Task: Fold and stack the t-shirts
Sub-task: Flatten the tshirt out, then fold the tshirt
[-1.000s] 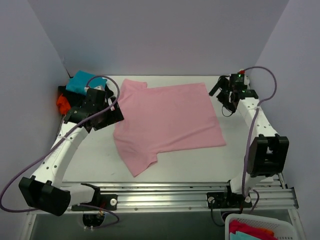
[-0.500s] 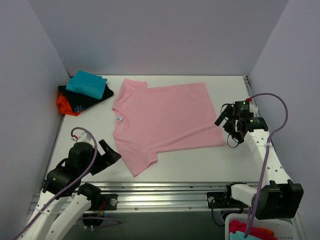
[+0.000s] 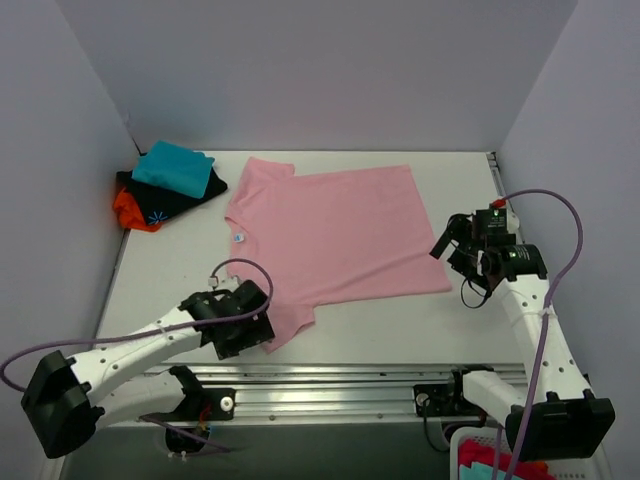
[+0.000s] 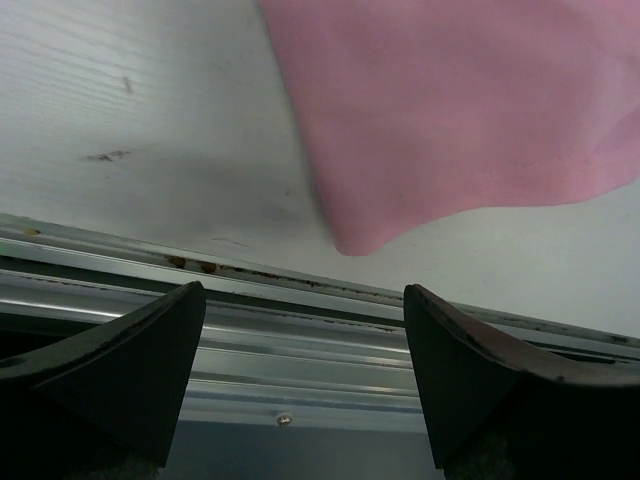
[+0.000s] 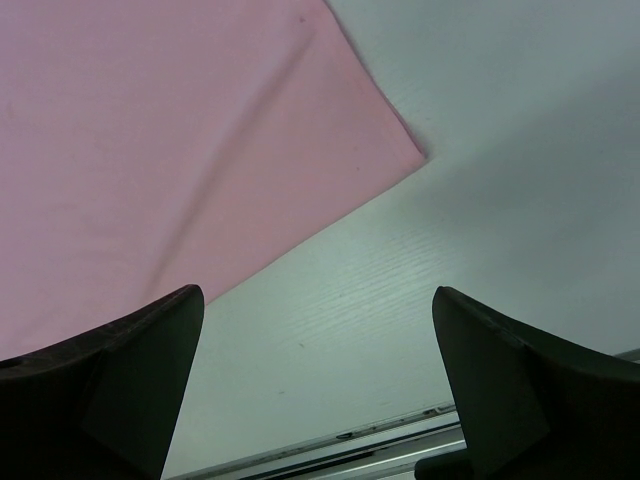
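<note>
I next need to grab the light-pink t-shirt with my left gripper by its near sleeve tip [image 3: 272, 346] [image 4: 358, 234], to fold its near side over its body.
A light-pink t-shirt [image 3: 335, 235] lies spread flat on the white table. My left gripper [image 3: 245, 328] is open and empty, low at the near edge beside the shirt's near sleeve [image 4: 450, 120]. In the left wrist view the open gripper [image 4: 302, 300] is over the table edge, just short of the sleeve tip. My right gripper [image 3: 462, 255] is open and empty by the shirt's near right corner [image 5: 200, 130]. In the right wrist view the open gripper [image 5: 318, 300] is over bare table. A folded teal shirt [image 3: 175, 168] lies on a black one [image 3: 180, 200] and an orange-red one [image 3: 128, 208] at the back left.
An aluminium rail [image 3: 330, 390] runs along the table's near edge and also shows in the left wrist view [image 4: 300, 350]. A white basket [image 3: 520, 455] with coloured cloth sits below the near right corner. Walls close in on the left, back and right.
My left arm swung from the back left stack to the near edge and now reaches the shirt's near sleeve. My right arm came forward from the back right to the shirt's near right corner.
</note>
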Robot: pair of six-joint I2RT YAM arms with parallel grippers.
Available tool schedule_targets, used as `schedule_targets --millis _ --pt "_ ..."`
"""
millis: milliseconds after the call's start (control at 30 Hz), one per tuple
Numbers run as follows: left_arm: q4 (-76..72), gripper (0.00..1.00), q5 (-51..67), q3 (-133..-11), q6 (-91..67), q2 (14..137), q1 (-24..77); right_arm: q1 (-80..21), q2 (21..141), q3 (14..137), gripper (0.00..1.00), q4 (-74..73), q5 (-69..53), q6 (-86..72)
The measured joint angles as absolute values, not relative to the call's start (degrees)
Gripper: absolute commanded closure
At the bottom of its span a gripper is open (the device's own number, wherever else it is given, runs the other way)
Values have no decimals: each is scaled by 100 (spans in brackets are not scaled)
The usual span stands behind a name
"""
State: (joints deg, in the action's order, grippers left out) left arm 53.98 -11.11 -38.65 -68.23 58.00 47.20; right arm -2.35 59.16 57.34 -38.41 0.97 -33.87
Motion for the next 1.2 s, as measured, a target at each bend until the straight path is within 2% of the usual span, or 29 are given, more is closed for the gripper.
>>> schedule_targets --millis 167,433,567,667,800,833,900,933,1033,1200 --pt "4866 11 -1315 -3822 -7463 6667 5548 -235 5946 5883 6 -3927 106 -3288" --pt "4237 12 -1542 -3500 -7955 6796 5730 -305 5948 5885 7 -4038 113 -3262" --pt "4086 23 -1625 -3494 -8112 7059 5745 -357 5957 5885 7 -4062 128 -3227" --pt "4003 26 -1691 -3496 -8226 7107 5763 -388 5964 5885 7 -4075 156 -3179" --pt "3835 46 -1780 -3514 -8359 7227 5767 -419 6001 5885 7 -4115 222 -3131" --pt "3782 54 -1793 -3520 -8379 7264 5767 -423 6005 5885 7 -4119 233 -3122" --pt "3649 62 -1822 -3522 -8423 7325 5767 -423 6007 5885 7 -4130 263 -3114" --pt "3599 74 -1828 -3527 -8447 7354 5765 -423 6007 5885 7 -4136 274 -3111" --pt "3413 95 -1841 -3514 -8510 7435 5747 -423 6010 5885 7 -4141 303 -3098" --pt "3306 98 -1798 -3527 -8484 7446 5634 -410 6007 5813 7 -4075 250 -3105"
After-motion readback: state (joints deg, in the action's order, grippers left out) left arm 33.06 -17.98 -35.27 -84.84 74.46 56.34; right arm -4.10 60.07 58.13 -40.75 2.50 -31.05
